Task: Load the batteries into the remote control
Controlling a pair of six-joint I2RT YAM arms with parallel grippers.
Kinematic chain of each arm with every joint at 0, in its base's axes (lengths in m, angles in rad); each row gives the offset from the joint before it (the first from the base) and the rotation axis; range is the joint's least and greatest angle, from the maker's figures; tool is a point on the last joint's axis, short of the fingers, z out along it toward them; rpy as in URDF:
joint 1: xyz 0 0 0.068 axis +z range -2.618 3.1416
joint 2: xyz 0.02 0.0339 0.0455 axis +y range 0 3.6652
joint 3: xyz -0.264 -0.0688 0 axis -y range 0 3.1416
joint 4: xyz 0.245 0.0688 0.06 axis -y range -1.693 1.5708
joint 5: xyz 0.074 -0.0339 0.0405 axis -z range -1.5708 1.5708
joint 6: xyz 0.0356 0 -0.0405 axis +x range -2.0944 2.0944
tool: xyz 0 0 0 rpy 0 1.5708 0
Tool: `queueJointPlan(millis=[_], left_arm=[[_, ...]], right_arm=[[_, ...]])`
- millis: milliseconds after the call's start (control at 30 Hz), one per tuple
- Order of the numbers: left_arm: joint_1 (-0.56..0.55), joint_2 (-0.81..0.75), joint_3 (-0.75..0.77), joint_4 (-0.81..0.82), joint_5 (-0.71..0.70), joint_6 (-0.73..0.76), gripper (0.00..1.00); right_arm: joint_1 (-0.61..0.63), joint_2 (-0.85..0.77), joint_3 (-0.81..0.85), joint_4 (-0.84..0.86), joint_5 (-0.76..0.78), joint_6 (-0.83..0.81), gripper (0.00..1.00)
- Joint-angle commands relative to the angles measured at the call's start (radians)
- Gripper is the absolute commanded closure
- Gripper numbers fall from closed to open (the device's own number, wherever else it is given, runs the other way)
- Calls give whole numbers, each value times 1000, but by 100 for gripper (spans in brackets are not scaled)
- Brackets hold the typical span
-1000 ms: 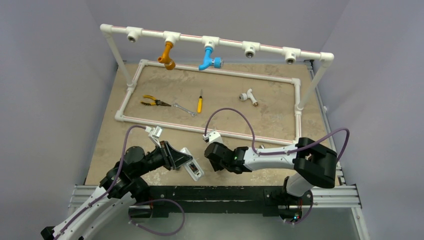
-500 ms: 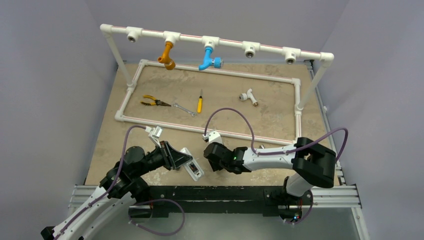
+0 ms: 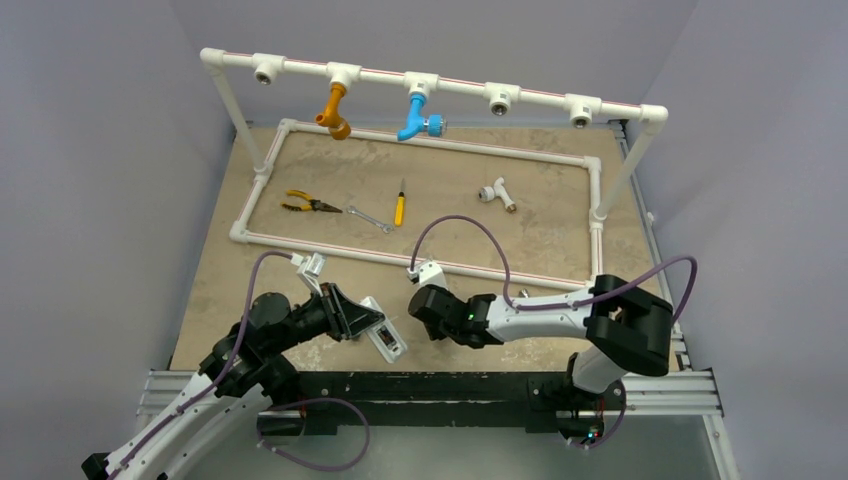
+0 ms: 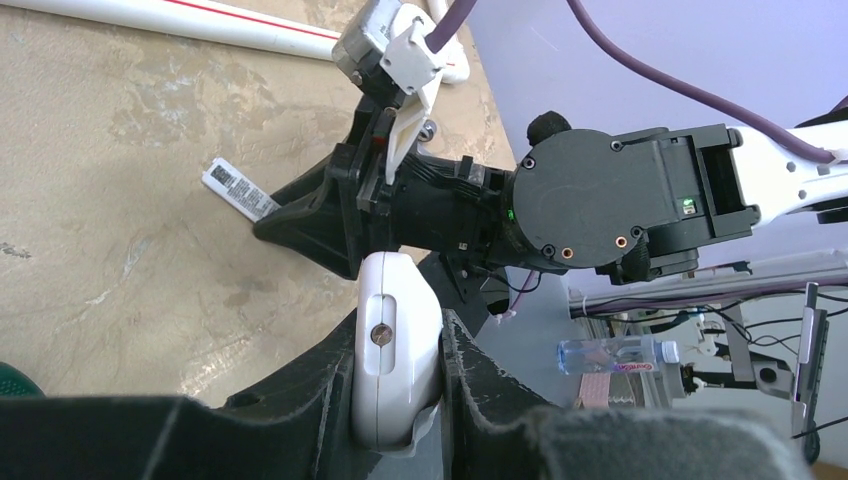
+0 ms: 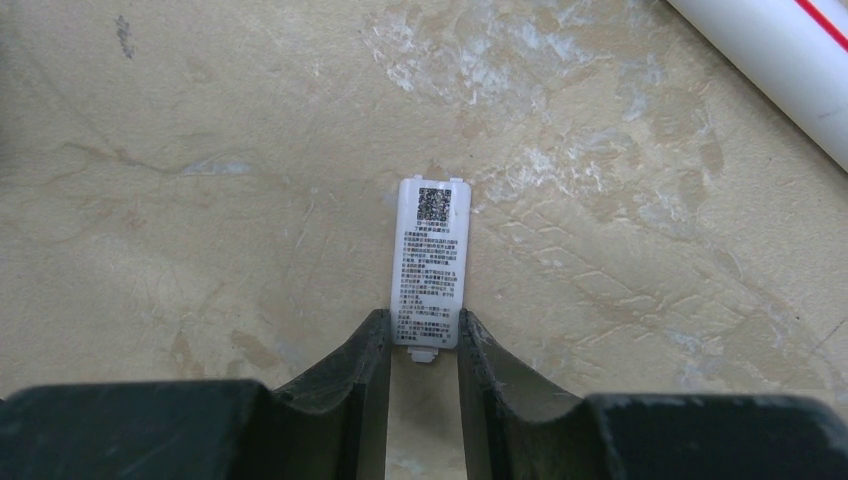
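The flat white cover [image 5: 430, 262] would come up if the robot lifted its right gripper now, because the gripper's fingers are closed on both long sides of the cover at its lower end.
My left gripper [image 3: 366, 322] [image 4: 397, 335] is shut on the white remote control [image 3: 384, 332] [image 4: 394, 350], holding it well above the table's near side. A dark recess shows on the remote's upward face in the top view. The batteries are hidden. My right gripper [image 3: 417, 309] [image 5: 423, 335] points at the tabletop right beside the remote. Its fingertips [image 5: 372, 330] press both long sides of a small flat white cover [image 5: 430, 262] [image 4: 238, 187] with a printed label, lying flat on the table.
A white pipe frame [image 3: 420, 262] [image 5: 770, 60] borders the work area just beyond both grippers. Inside it lie pliers [image 3: 305, 204], a wrench [image 3: 370, 219], a yellow-handled screwdriver [image 3: 399, 208] and a white pipe tee [image 3: 497, 192]. Orange [image 3: 335, 112] and blue [image 3: 415, 118] fittings hang from the rail.
The right gripper's jaws have narrowed onto the cover's sides. The left arm and the remote have stayed in place.
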Motion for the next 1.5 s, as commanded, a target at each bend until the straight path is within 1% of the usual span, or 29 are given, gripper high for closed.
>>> queueJointPlan(millis=[0, 67, 133, 167, 200, 267, 300, 400, 500, 600, 700, 833, 933, 1067, 1300, 1467], left_arm=[[5, 3, 37, 46, -12, 14, 100], [5, 6, 8, 81, -18, 5, 100], [5, 6, -37, 151, -21, -14, 100], [5, -1, -70, 207, -23, -23, 100], [5, -13, -109, 306, -27, -41, 100], [5, -48, -187, 447, -59, -80, 100], [5, -63, -216, 482, -78, -92, 100], [2, -77, -242, 501, -135, -108, 100], [3, -38, -245, 524, -175, -127, 100], [4, 41, -259, 605, -192, -162, 100], [2, 127, -271, 707, -197, -194, 100], [-1, 206, -279, 808, -198, -202, 100], [-2, 246, -265, 812, -188, -222, 100], [-3, 273, -272, 860, -180, -242, 100], [-4, 284, -285, 854, -180, -284, 100], [-4, 277, -312, 883, -182, -298, 100]], right_arm=[[3, -107, -39, -2, 47, 6, 94], [3, -179, -58, -30, 56, -14, 96], [3, -258, -75, -58, 56, -55, 98], [3, -298, -80, -76, 54, -79, 100], [3, -339, -85, -89, 46, -109, 100], [3, -421, -91, -104, -20, -162, 100], [3, -462, -89, -105, -53, -187, 100], [5, -547, -44, -165, -99, -244, 100], [6, -585, 19, -245, -102, -272, 100], [18, -574, 88, -312, -100, -290, 100], [54, -539, 166, -373, -81, -312, 100], [84, -486, 253, -427, -87, -330, 100], [89, -449, 292, -450, -100, -339, 100], [92, -409, 313, -454, -112, -339, 100], [96, -321, 362, -435, -133, -351, 100], [100, -305, 379, -412, -134, -368, 100]])
